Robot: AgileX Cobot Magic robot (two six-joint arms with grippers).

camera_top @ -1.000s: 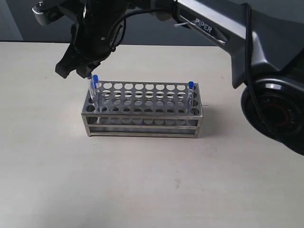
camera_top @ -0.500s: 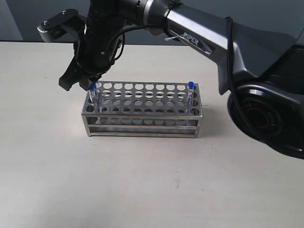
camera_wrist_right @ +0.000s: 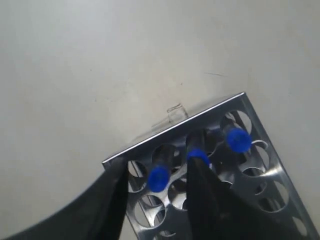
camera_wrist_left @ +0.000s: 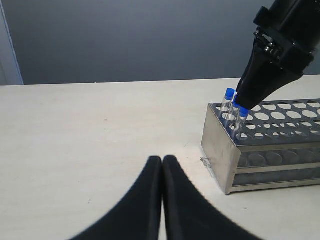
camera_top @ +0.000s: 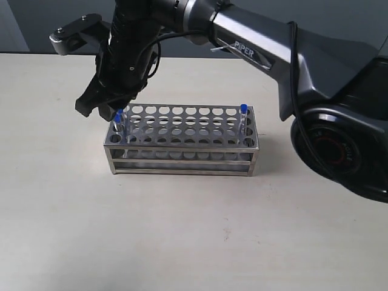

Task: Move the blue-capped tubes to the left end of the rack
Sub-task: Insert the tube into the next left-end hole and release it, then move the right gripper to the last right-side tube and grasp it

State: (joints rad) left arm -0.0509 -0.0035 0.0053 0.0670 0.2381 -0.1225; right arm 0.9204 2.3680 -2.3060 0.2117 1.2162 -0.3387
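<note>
Next, my right gripper grabs the lone blue-capped tube by its end with the cap (camera_top: 244, 110), to gather it with the clustered tubes.
The steel rack (camera_top: 182, 148) stands mid-table. Three blue-capped tubes (camera_wrist_right: 159, 177) sit in holes at its left end; in the left wrist view their caps (camera_wrist_left: 229, 94) cluster at the near corner. A fourth blue-capped tube (camera_top: 243, 110) stands at the rack's right end. My right gripper (camera_top: 100, 108) has reached across to the left end and is open, its fingers (camera_wrist_right: 200, 190) standing either side of one seated cap without touching it. My left gripper (camera_wrist_left: 162, 161) hovers over bare table left of the rack (camera_wrist_left: 220, 150), shut and empty.
The right arm (camera_top: 267, 54) stretches diagonally over the back of the table, above the rack. Most rack holes (camera_top: 191, 121) between the two ends hold nothing. Bare table surface (camera_top: 182, 230) lies in front of the rack.
The tube that stood high in the right gripper a second ago has gone down into a left-end hole. The gripper came down with it and now stands open around its cap.
</note>
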